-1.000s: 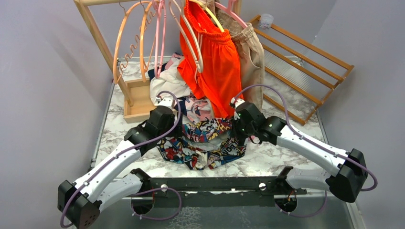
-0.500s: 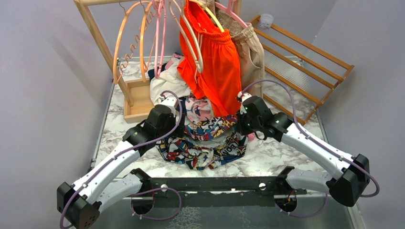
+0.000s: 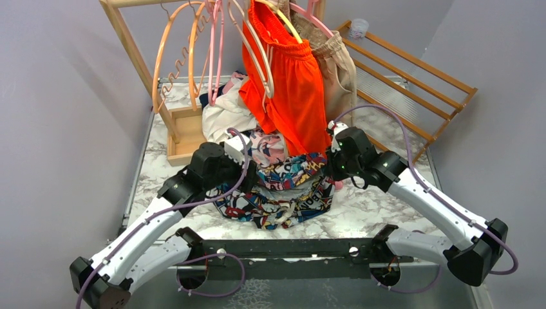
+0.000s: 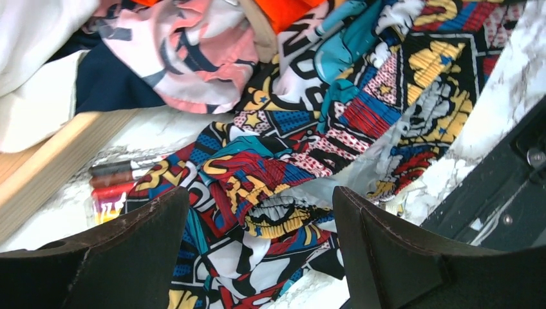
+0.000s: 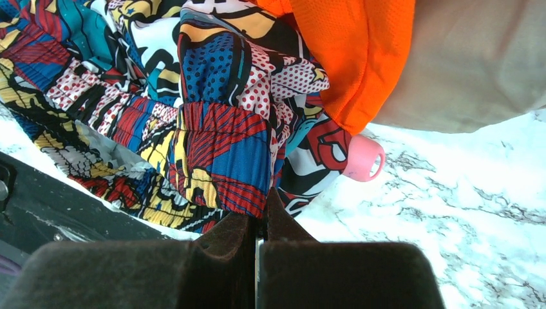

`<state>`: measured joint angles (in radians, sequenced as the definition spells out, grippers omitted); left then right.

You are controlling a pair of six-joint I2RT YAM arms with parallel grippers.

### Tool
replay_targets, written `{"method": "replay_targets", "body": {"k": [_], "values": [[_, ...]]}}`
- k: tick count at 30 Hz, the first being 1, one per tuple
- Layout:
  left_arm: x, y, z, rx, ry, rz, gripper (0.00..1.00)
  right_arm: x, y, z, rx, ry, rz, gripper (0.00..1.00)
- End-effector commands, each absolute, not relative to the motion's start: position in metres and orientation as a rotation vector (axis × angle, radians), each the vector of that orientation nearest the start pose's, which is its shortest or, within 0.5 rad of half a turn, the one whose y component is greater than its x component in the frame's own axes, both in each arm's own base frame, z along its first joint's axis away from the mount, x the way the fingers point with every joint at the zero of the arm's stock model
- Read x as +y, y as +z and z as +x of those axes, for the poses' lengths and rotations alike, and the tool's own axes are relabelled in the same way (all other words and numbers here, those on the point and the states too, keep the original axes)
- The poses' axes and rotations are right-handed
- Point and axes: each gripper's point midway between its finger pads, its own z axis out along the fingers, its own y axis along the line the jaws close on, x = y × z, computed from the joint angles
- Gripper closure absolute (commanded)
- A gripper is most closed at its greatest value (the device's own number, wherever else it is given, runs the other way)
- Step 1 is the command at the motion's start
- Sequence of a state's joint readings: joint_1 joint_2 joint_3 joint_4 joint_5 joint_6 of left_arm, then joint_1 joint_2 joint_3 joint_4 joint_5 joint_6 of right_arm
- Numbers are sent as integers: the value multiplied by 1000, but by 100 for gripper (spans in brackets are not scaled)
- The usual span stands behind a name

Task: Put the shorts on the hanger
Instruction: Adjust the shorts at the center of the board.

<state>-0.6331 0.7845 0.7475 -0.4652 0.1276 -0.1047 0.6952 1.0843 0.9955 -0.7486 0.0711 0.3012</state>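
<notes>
My left gripper grabs the waistband's end opposite my right gripper next, to stretch the shorts' waistband open for the hanger.
The shorts [image 3: 277,193], in comic-book print, lie bunched on the marble table between both arms. My right gripper [image 3: 326,168] is shut on a fold of their elastic waistband [image 5: 225,161] and holds that edge raised off the table; its closed jaws [image 5: 264,207] show in the right wrist view. At the shorts' left side my left gripper [image 3: 246,168] hovers open, its fingers [image 4: 386,244] straddling the waistband [image 4: 290,215] without touching it. A pale cream hanger [image 3: 263,61] hangs on the rack in front of the orange shorts.
A wooden rack [image 3: 129,38] at the back carries orange and pink hangers [image 3: 193,51], orange shorts [image 3: 296,96] and beige shorts [image 3: 341,77]. More clothes [image 3: 225,112] are heaped behind the shorts. A pink rounded plastic tip [image 5: 362,158] lies by the lifted fabric. A slatted wooden frame [image 3: 405,84] leans at the right.
My right gripper has moved up and to the right, pulling the shorts' waistband edge with it. The left gripper has shifted a little right and up, still open.
</notes>
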Motion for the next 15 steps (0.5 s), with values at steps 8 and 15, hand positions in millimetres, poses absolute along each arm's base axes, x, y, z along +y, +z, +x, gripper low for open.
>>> {"method": "replay_targets", "body": {"k": [8, 15], "values": [[-186, 172, 207, 2024, -337, 929, 18, 172, 186, 228, 2375, 315, -457, 99], [-187, 172, 208, 2018, -339, 942, 21, 178, 191, 230, 2365, 343, -482, 99]]}}
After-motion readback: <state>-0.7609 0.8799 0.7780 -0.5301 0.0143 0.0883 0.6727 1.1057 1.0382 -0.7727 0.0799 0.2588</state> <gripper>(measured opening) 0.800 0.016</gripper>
